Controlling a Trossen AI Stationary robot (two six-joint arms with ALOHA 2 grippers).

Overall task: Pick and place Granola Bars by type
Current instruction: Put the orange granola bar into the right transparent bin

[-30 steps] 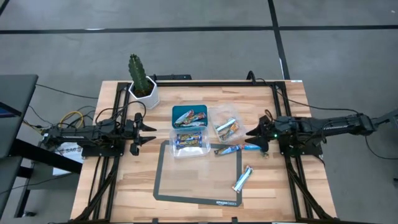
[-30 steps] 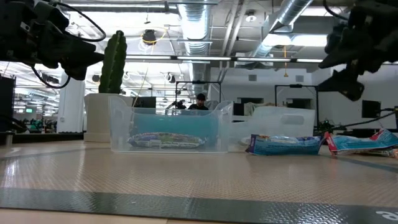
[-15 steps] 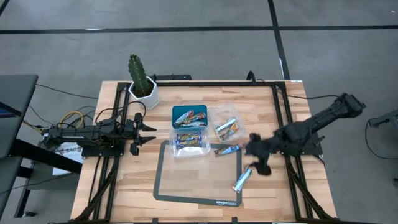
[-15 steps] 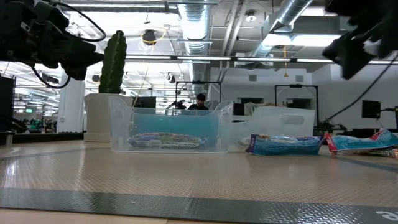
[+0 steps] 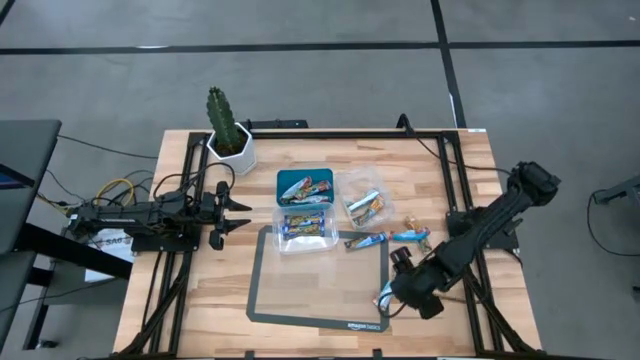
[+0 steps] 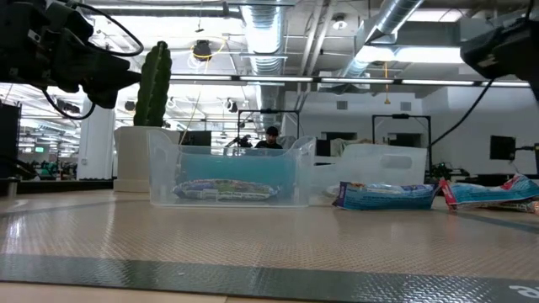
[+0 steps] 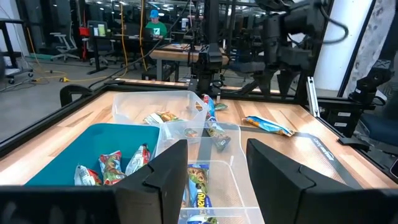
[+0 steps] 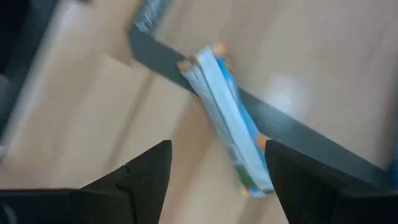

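My right gripper grips the granola bar (image 8: 227,124) by its green-printed end (image 8: 250,178) next, to sort it with its kind.
A silver-light blue granola bar (image 8: 227,124) lies flat across the right edge of the dark mat (image 5: 300,290). My right gripper (image 8: 217,186) hovers open just above it (image 5: 398,296), one finger on either side, touching nothing. Two blue bars (image 5: 365,241) (image 5: 410,236) lie loose on the table by the mat's far right corner. Multicolour bars fill the teal tray (image 5: 305,186), and other bars sit in two clear tubs (image 5: 305,228) (image 5: 365,203). My left gripper (image 5: 243,212) waits open at the table's left, facing the tray (image 7: 93,149).
A potted cactus (image 5: 228,130) stands at the far left corner. A black frame rail (image 5: 450,190) runs along the table's right side. Bare mat lies toward the near edge. In the low view the loose bars (image 6: 383,195) (image 6: 484,194) lie right of the tub (image 6: 227,172).
My right arm has swung from the table's right side toward the near edge and come down over the silver-light blue bar at the mat's right edge. The bars have not moved.
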